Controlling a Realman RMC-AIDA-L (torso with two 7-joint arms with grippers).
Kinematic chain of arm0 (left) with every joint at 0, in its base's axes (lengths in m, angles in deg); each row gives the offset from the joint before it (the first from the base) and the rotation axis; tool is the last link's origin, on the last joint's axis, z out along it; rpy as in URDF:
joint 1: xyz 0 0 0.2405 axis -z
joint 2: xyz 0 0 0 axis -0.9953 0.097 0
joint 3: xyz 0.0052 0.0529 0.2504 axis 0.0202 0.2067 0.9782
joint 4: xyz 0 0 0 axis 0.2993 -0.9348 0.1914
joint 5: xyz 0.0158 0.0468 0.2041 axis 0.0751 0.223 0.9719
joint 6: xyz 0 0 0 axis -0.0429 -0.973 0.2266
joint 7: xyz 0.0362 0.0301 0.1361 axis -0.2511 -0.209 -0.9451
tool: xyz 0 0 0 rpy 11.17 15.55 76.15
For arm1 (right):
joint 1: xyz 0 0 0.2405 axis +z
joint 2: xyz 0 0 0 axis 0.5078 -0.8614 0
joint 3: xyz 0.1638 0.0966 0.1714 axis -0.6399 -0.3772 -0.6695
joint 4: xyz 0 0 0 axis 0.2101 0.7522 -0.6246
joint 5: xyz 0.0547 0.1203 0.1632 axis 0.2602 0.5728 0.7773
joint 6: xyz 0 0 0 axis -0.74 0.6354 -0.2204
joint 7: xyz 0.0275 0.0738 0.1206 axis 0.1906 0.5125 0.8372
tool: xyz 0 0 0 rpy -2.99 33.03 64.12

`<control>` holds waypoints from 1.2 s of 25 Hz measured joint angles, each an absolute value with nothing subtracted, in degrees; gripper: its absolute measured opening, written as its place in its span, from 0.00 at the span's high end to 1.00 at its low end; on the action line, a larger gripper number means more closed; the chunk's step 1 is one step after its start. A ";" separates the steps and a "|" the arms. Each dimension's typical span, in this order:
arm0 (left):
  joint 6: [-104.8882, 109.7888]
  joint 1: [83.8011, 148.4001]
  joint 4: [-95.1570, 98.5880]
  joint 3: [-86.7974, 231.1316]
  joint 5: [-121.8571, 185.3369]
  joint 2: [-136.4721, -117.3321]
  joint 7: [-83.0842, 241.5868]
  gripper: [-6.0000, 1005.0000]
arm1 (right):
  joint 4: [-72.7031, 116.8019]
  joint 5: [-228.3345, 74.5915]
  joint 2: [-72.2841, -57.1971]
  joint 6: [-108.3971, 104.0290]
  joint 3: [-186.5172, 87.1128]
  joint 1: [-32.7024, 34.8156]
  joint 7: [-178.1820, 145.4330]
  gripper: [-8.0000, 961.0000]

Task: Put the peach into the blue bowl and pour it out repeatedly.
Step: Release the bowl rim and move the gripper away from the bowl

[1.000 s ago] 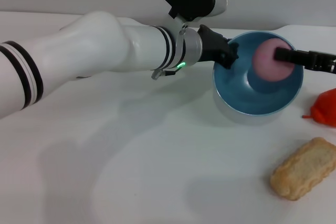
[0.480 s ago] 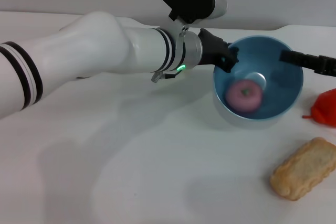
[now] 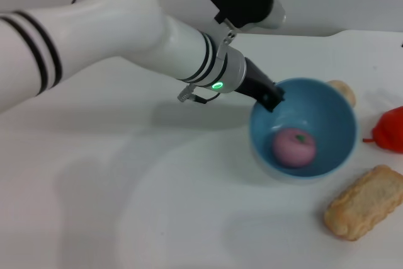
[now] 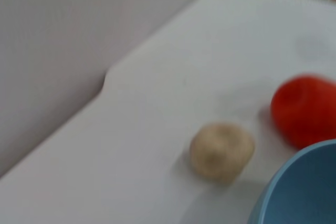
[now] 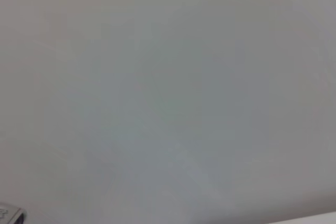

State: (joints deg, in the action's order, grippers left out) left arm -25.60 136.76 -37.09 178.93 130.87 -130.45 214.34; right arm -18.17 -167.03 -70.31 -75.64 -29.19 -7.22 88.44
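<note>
My left gripper should stay closed on the blue bowl (image 3: 327, 102) and move it about 3 cm away from the red pepper until the bowl sits flat, and only then let go, because the bowl's lower edge is still above the tabletop.
The blue bowl (image 3: 327, 102) is held up just above the right of the white table, its opening tipped a little toward me. The pink peach (image 3: 293, 147) lies inside it on the bottom. My left gripper (image 3: 272, 97) reaches in from the left and is shut on the bowl's rim on its far left side. The left wrist view shows only an edge of the bowl (image 4: 299, 187). My right gripper is out of view, and the right wrist view shows only a blank pale surface.
A pale beige lump (image 3: 343, 91) sits just behind the bowl, also in the left wrist view (image 4: 221, 150). A red item (image 3: 390, 131) lies at the right edge, seen too in the left wrist view (image 4: 304, 109). A tan biscuit-like block (image 3: 365, 201) lies front right.
The right gripper let the peach drop into the bowl and pulled away to the right, out of view. The left arm lowered a little and shifted the bowl slightly, uncovering the beige lump.
</note>
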 joint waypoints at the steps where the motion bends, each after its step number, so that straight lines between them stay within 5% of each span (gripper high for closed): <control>1: -26.77 137.43 -37.09 178.86 134.83 -130.60 217.82 0.99 | -17.99 -167.03 -70.32 -75.65 -29.36 -7.42 87.96 0.49; 27: -24.78 134.31 -38.61 181.71 140.02 -130.84 223.37 0.96 | -13.67 -166.76 -70.46 -74.81 -29.73 -8.68 83.14 0.49; 30: -24.39 133.98 -39.62 181.39 140.10 -130.68 224.10 0.74 | -12.99 -166.74 -70.54 -74.36 -29.73 -8.69 79.76 0.47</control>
State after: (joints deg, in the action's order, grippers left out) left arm -24.39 133.98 -39.62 181.39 140.10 -130.68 224.10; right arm -12.99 -166.74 -70.54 -74.36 -29.73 -8.69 79.76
